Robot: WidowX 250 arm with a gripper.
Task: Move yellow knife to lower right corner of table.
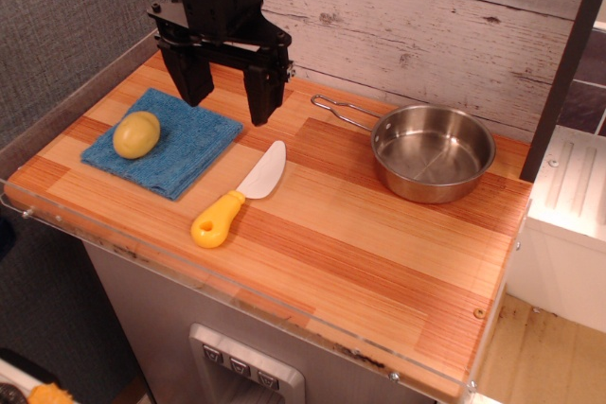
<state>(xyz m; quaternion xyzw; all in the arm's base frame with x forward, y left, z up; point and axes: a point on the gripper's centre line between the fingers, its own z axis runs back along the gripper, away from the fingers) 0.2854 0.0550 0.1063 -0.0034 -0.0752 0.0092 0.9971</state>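
I will move the yellow knife to the corner of the table, so my gripper will grab it by its handle (pixel 221 217) next.
The yellow knife (pixel 237 200) lies flat on the wooden table (pixel 379 262) near its middle left, yellow handle toward the front edge, white blade pointing back right. My black gripper (pixel 227 101) hangs above the back left of the table, behind the knife and apart from it. Its two fingers are spread wide and hold nothing.
A blue folded cloth (pixel 180 153) lies at the left with a round yellow potato-like lump (pixel 136 134) on it. A steel pan (pixel 431 150) with a wire handle stands at the back right. A clear plastic rim (pixel 284 314) runs along the front edge.
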